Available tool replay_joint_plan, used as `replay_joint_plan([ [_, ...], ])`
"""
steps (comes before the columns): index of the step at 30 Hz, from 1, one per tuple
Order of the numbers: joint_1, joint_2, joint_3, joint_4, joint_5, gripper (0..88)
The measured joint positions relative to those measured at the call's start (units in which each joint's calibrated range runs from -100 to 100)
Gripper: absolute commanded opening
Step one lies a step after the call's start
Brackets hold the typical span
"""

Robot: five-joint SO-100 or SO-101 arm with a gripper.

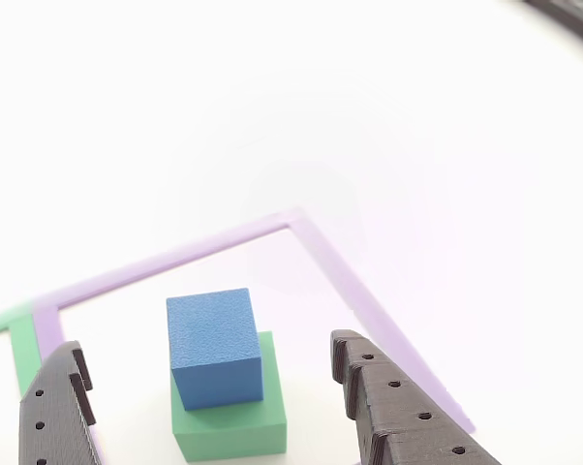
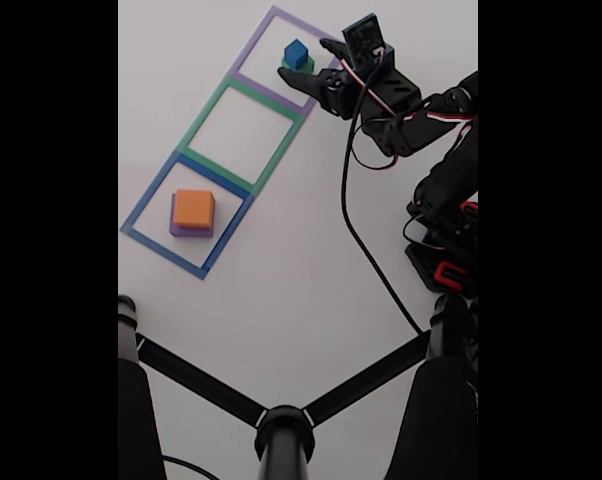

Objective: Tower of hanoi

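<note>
The gripper grabs the small blue cube by its opposite sides next, so that the green block [image 1: 235, 428] stays in place beneath the cube.
A blue cube [image 1: 212, 341] sits on a green block [image 1: 235, 428] inside the purple tape outline [image 1: 340, 271]. My gripper [image 1: 206, 347] is open, its black fingers [image 1: 398, 407] standing on either side of this stack with clear gaps and no contact. In the fixed view the same blue cube [image 2: 296, 51] on the green block [image 2: 300, 67] is at the top, with the gripper [image 2: 312, 63] reaching in from the right. An orange block [image 2: 193, 207] rests on a purple block [image 2: 177, 230] in the blue tape outline [image 2: 146, 200] at the lower left.
A green tape outline [image 2: 286, 133] with nothing in it lies between the two stacks. The arm's black cable [image 2: 366, 240] trails across the white table. A black stand with spread legs [image 2: 281, 425] occupies the bottom of the fixed view.
</note>
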Motion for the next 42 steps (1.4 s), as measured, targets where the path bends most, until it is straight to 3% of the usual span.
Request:
replay_joint_plan([
  [20, -2.1, 10.6, -6.0, -5.8, 0.0, 23.2],
  [33, -3.5, 11.6, -7.2, -5.9, 0.0, 7.5],
  [42, -3.5, 12.1, -7.3, -5.9, -0.6, 2.6],
])
